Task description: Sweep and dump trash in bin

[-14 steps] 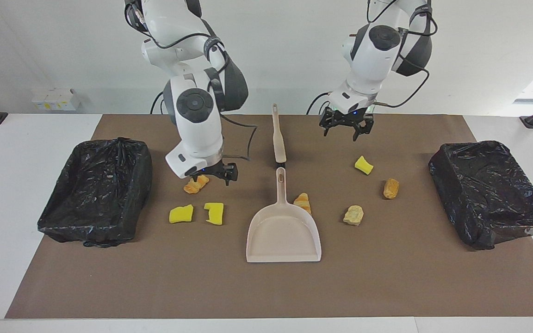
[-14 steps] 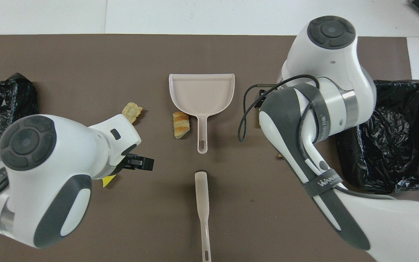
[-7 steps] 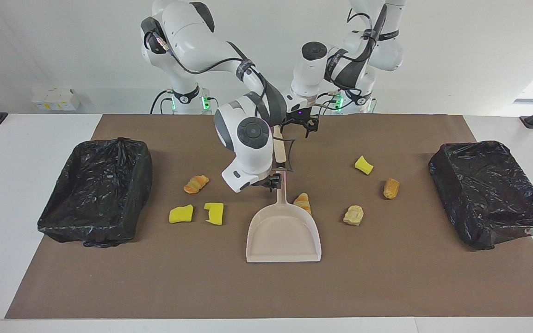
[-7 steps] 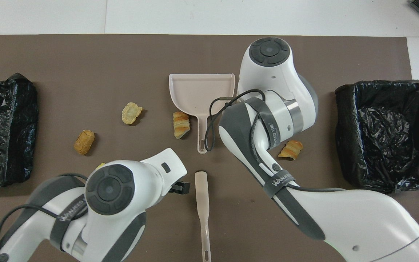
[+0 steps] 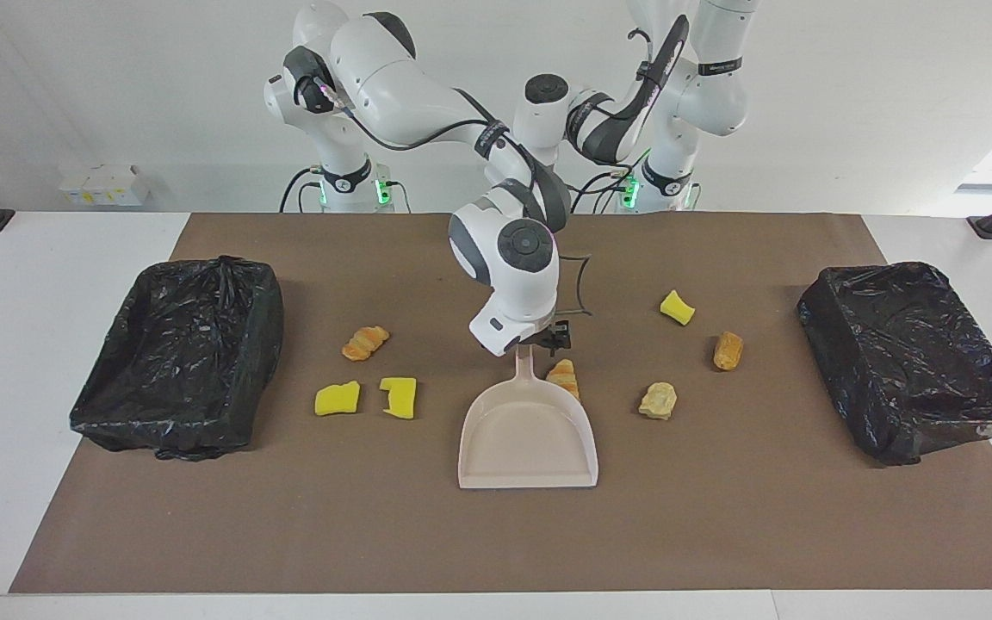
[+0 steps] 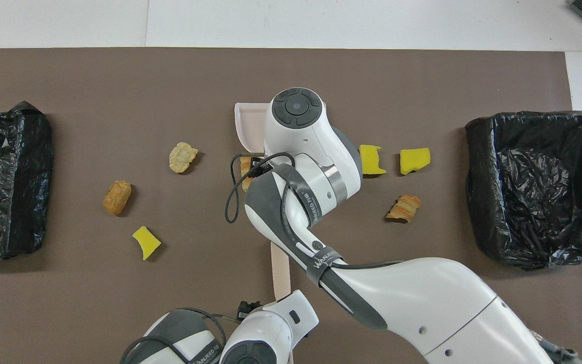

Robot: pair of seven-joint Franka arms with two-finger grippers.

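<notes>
Next, my right gripper grabs the beige dustpan by its narrow handle, since the flat pan point(image 6: 249, 125) spreads too wide for the gripper's fingers.
The beige dustpan point(image 5: 527, 439) lies flat mid-table with its handle pointing toward the robots. My right gripper point(image 5: 548, 339) hangs open over the end of that handle, beside a croissant piece point(image 5: 563, 377). The brush point(image 6: 280, 268) lies nearer to the robots, mostly covered by the arms. My left gripper point(image 6: 248, 306) is over its near end and is hidden in the facing view. The trash lies scattered: a yellow sponge point(image 5: 337, 399), a second one point(image 5: 398, 397), a third point(image 5: 677, 307), a croissant point(image 5: 365, 342), a brown pastry point(image 5: 728, 350) and a beige lump point(image 5: 658, 400).
A bin lined with a black bag point(image 5: 182, 353) stands at the right arm's end of the brown mat. Another black-lined bin point(image 5: 909, 353) stands at the left arm's end. The right arm's forearm stretches over the middle of the table.
The right gripper has swung from over the croissant near its bin across to the dustpan handle. The left arm has pulled back toward the robots, to the brush's near end.
</notes>
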